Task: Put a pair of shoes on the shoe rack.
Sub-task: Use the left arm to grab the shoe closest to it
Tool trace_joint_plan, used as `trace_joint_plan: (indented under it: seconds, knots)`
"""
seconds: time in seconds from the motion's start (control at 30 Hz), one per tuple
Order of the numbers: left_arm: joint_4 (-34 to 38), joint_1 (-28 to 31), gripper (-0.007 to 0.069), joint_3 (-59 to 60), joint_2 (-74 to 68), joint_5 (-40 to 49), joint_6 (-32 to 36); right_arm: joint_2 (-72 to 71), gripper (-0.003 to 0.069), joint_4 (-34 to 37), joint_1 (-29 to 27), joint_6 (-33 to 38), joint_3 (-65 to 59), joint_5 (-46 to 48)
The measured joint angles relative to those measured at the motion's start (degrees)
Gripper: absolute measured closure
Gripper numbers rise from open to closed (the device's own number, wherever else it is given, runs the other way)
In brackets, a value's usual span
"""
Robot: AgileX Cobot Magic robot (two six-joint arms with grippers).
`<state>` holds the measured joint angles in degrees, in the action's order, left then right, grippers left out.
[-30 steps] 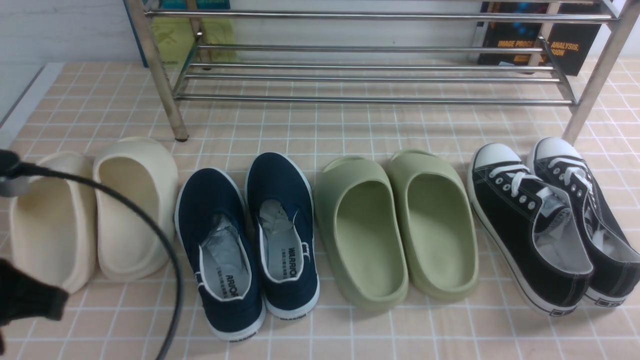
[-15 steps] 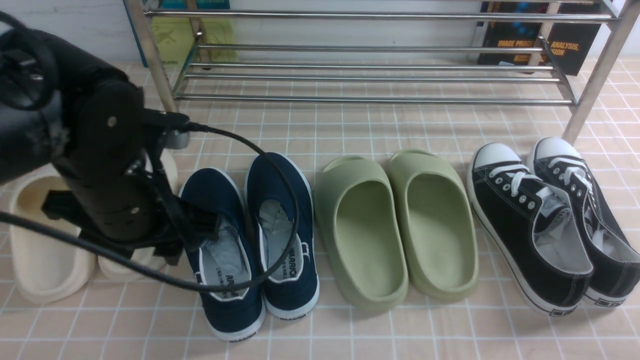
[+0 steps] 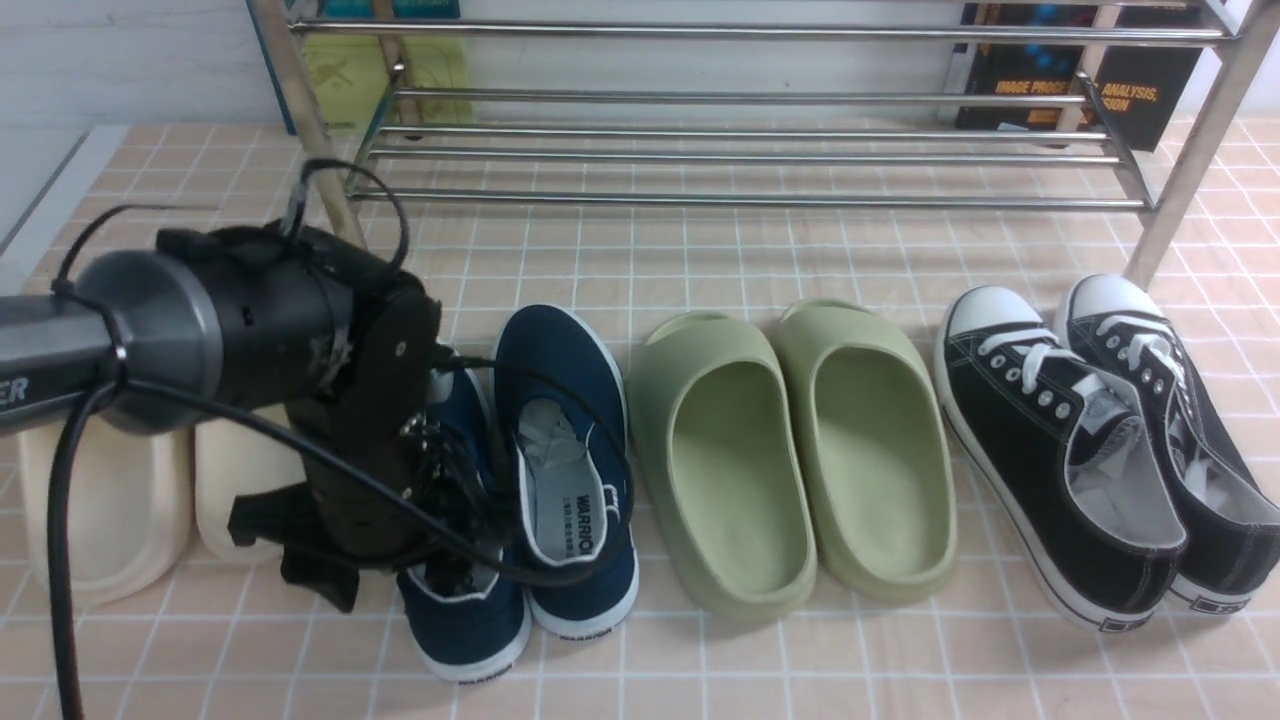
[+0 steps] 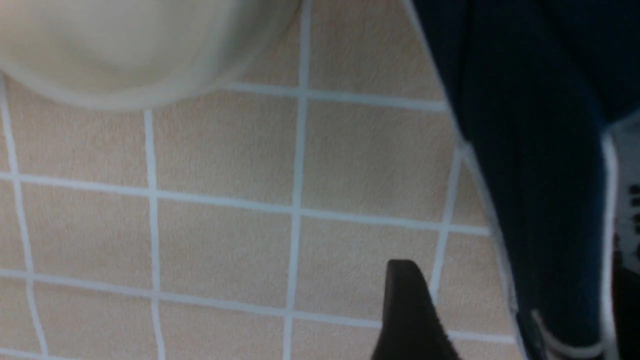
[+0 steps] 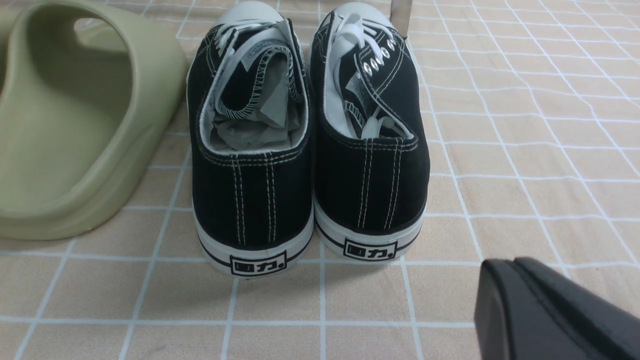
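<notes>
I next need to pick up this navy shoe by its outer side [image 4: 558,264] with my left gripper. The other navy shoe stands close along the inner side of this shoe.
Two navy-blue slip-on shoes stand side by side on the tiled cloth. The right shoe [image 3: 560,370] is in full view. The left shoe [image 3: 465,625] is mostly hidden under my left arm. My left gripper [image 3: 390,575] is open and straddles that shoe's outer side wall [image 4: 530,150]. One finger [image 4: 405,310] is over the cloth outside the shoe and the other is at its opening. The chrome shoe rack [image 3: 740,198] stands behind, with nothing on its bars. My right gripper [image 5: 507,270] is shut and empty, low behind the black sneakers.
Cream slides [image 3: 110,520] lie left of the navy pair, close to my left gripper, and also show in the left wrist view [image 4: 125,45]. Green slides [image 3: 790,450] and black lace-up sneakers [image 3: 1080,440] lie to the right. Books [image 3: 1080,90] lean behind the rack.
My left arm has swung in from the left edge and come down over the left navy shoe. The shoes have not moved.
</notes>
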<state>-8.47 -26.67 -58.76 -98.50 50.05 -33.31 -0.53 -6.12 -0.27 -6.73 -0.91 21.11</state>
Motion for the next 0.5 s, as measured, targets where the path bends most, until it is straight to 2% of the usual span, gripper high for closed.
trace_joint_plan:
  seconds: [0.03, 0.07, 0.23, 0.33, 0.5]
  knots:
    - [0.11, 0.0, 0.0211, 0.2, 0.11, -0.19, -0.09, 0.0, 0.0663, 0.0, 0.0, 0.0, 0.0, 0.0]
    - [0.73, -0.05, 0.0298, 1.86, 1.06, -2.46, -0.25, 0.0, 0.0663, 0.0, 0.0, 0.0, 0.0, 0.0]
    - [0.84, -0.11, 0.0562, 6.16, 4.07, -6.7, -0.49, 0.0, 0.0663, 0.0, 0.0, 0.0, 0.0, 0.0]
    - [0.68, -0.06, 0.0585, 6.63, 5.16, -6.46, -0.49, 0.0, 0.0659, 0.0, 0.0, 0.0, 0.0, 0.0]
    - [0.13, -0.06, 0.0586, 3.64, 9.8, 0.01, 2.07, 0.0, 0.0656, 0.0, 0.0, 0.0, 0.0, 0.0]
